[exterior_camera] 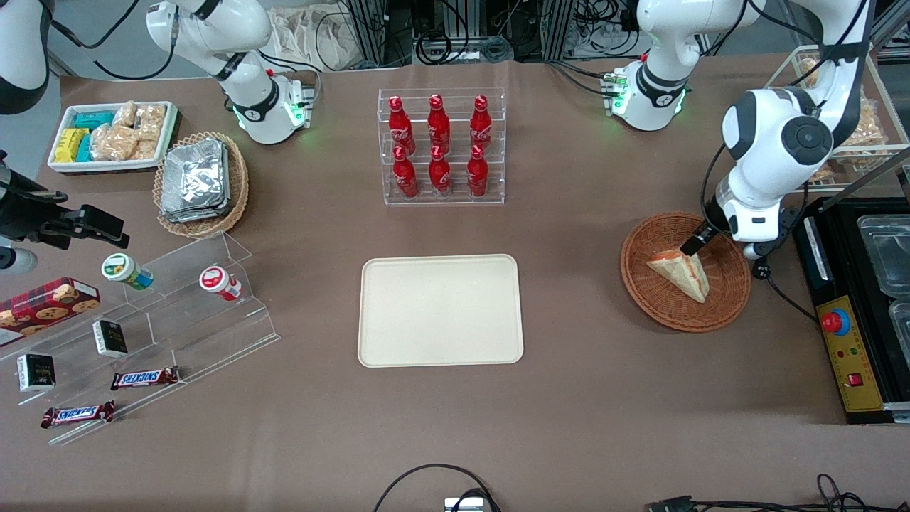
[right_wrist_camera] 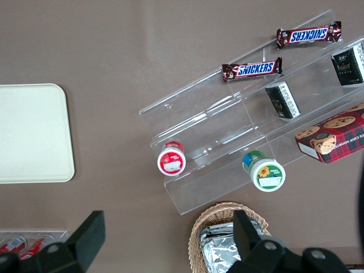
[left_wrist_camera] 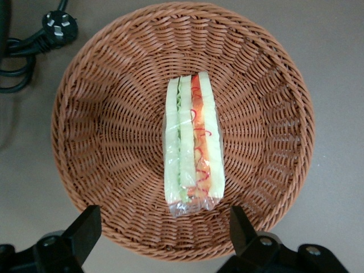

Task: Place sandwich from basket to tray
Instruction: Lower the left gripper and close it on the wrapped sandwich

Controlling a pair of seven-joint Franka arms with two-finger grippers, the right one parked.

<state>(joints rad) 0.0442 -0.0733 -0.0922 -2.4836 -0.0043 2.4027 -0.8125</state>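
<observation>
The sandwich [exterior_camera: 682,274] runs long down its cut side but narrow across its striped layers, so I need to grab the sandwich's two flat bread sides with my left gripper next.
The sandwich [exterior_camera: 682,274] is a plastic-wrapped wedge lying in the reddish-brown wicker basket [exterior_camera: 640,284] toward the working arm's end of the table. In the left wrist view the sandwich [left_wrist_camera: 192,145] shows its red, green and pale layers in the middle of the basket [left_wrist_camera: 102,131]. My left gripper [exterior_camera: 693,245] hangs just above the basket, open, nothing between its fingers. Its two fingertips [left_wrist_camera: 85,227] hover over the basket's rim, wider apart than the sandwich and clear of it. The cream tray [exterior_camera: 441,309] lies empty at the table's middle.
A black machine with a red button [exterior_camera: 836,321] stands close beside the basket. A plug and cable [left_wrist_camera: 57,25] lie on the table by the basket. A clear rack of red bottles [exterior_camera: 441,146] stands farther from the front camera than the tray.
</observation>
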